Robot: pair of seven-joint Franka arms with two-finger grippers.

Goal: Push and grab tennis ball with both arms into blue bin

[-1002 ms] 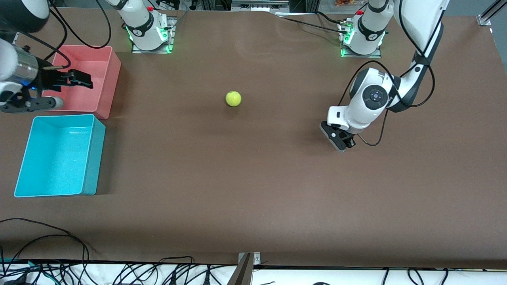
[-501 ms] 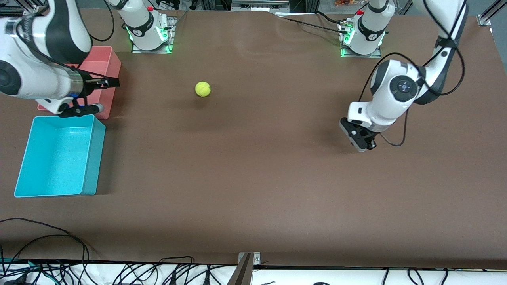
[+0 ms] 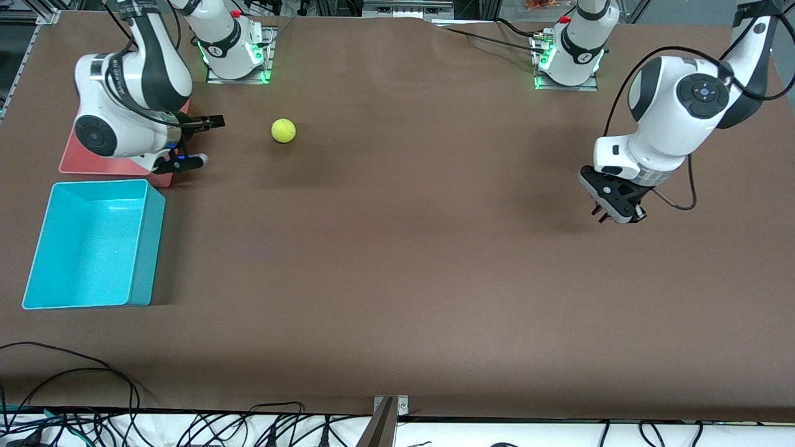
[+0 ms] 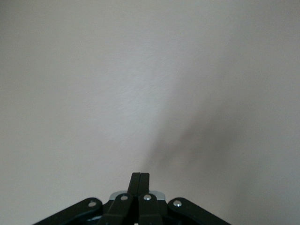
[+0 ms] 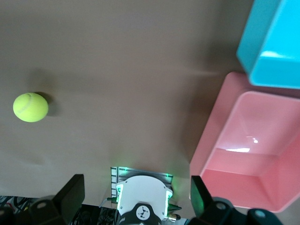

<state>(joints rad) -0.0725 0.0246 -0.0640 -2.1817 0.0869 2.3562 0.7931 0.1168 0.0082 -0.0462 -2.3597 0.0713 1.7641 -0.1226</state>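
I should grab the tennis ball (image 3: 283,130) by its round fuzzy sides with my right gripper next, so that it gets into the blue bin.
The yellow-green tennis ball (image 3: 283,130) (image 5: 30,107) lies on the brown table toward the right arm's end, apart from both grippers. My right gripper (image 3: 197,141) (image 5: 136,187) is open and empty, between the pink bin and the ball, a short gap from the ball. The blue bin (image 3: 149,248) (image 5: 272,47) stands empty at the right arm's end, nearer the front camera than the ball. My left gripper (image 3: 615,210) (image 4: 140,174) hangs over bare table at the left arm's end, its fingers pressed together with nothing between them.
A pink bin (image 3: 112,167) (image 5: 243,154), mostly covered by the right arm, stands just beside the blue bin, farther from the front camera. The two green-lit arm bases (image 3: 233,49) (image 3: 568,56) stand at the table's back edge. Cables (image 3: 93,385) trail along the front edge.
The ball has rolled toward the right arm's end. The right gripper has swung from over the pink bin toward the ball. The left arm has drawn back toward its own end.
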